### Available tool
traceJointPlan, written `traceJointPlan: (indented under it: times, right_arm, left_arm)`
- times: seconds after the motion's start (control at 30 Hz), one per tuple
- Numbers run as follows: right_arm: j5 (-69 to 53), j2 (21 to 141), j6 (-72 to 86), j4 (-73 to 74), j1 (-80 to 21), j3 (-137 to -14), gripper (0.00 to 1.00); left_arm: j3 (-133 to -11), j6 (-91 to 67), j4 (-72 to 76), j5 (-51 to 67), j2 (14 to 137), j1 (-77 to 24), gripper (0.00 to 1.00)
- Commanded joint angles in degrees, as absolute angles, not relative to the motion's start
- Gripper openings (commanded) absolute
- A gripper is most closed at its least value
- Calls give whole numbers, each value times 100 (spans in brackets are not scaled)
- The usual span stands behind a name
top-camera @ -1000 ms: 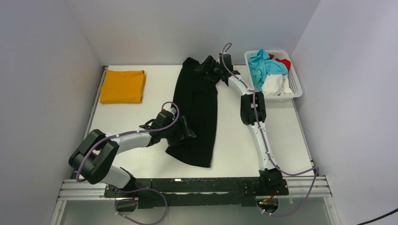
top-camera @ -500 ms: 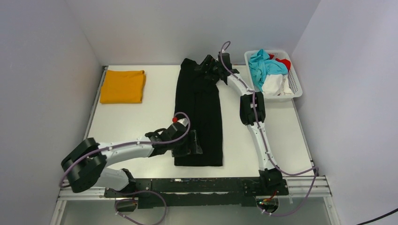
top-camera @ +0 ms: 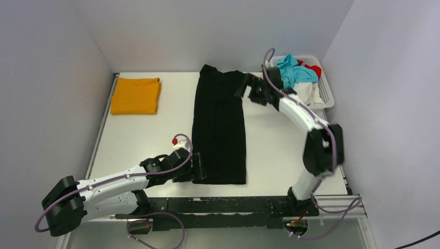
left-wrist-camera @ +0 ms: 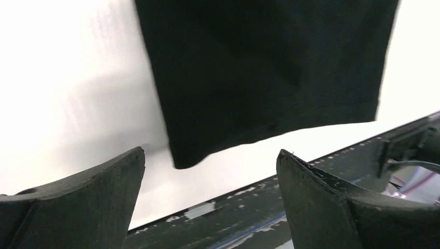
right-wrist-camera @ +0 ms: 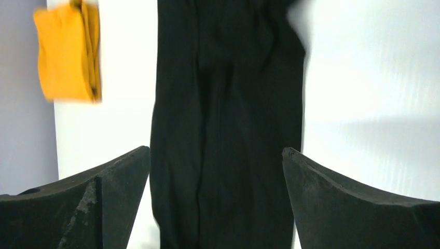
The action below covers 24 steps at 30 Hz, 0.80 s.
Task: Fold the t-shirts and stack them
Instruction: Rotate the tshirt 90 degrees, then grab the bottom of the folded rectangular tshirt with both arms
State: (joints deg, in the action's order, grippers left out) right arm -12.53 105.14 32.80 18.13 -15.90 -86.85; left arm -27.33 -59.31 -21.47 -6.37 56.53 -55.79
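My left gripper grabs the black t-shirt by its near corner [top-camera: 196, 180] [left-wrist-camera: 186, 157] next, to carry that end of the t-shirt over and fold it.
The black t-shirt [top-camera: 219, 124] lies flat as a long narrow strip down the middle of the table; it also shows in the left wrist view [left-wrist-camera: 259, 67] and the right wrist view [right-wrist-camera: 228, 124]. A folded orange-yellow t-shirt [top-camera: 136, 95] lies at the far left, seen too in the right wrist view [right-wrist-camera: 67, 52]. My left gripper [top-camera: 199, 168] is open and empty, just left of the strip's near corner. My right gripper [top-camera: 244, 86] is open and empty, beside the strip's far right corner.
A white lattice basket [top-camera: 326, 91] with blue, red and white clothes stands at the far right corner. White walls close in the table on three sides. The black mounting rail [top-camera: 218, 205] runs along the near edge.
Both grippers let go of the black t-shirt, which now lies straight and flat. The left arm drew back toward the near edge; the right arm pulled away to the right.
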Motion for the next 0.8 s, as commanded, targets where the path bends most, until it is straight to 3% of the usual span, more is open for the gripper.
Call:
traceJointPlan:
  times: [0.0, 0.13, 0.47, 0.6, 0.77]
  right_arm:
    - [-1052, 8946, 3300, 1659, -1970, -6384, 100]
    - [-1086, 7881, 3671, 1547, -2400, -5025, 100]
    - [-1366, 6684, 3895, 2239, -2737, -3671, 100]
    - [-1847, 6423, 4001, 2579, -2815, -3272, 99]
    - [-2207, 6197, 4339, 2671, -3171, -2786, 98]
  left_arm:
    - [-2435, -6135, -2060, -627, 5679, -5473, 97]
    - [-2058, -6152, -1566, -283, 5728, -5288, 85]
    - [-2135, -5939, -1608, -53, 5995, -5167, 34]
    - [-2295, -5856, -1691, 42, 6236, -5163, 2]
    - [-2318, -5875, -1704, 188, 6411, -5166, 0]
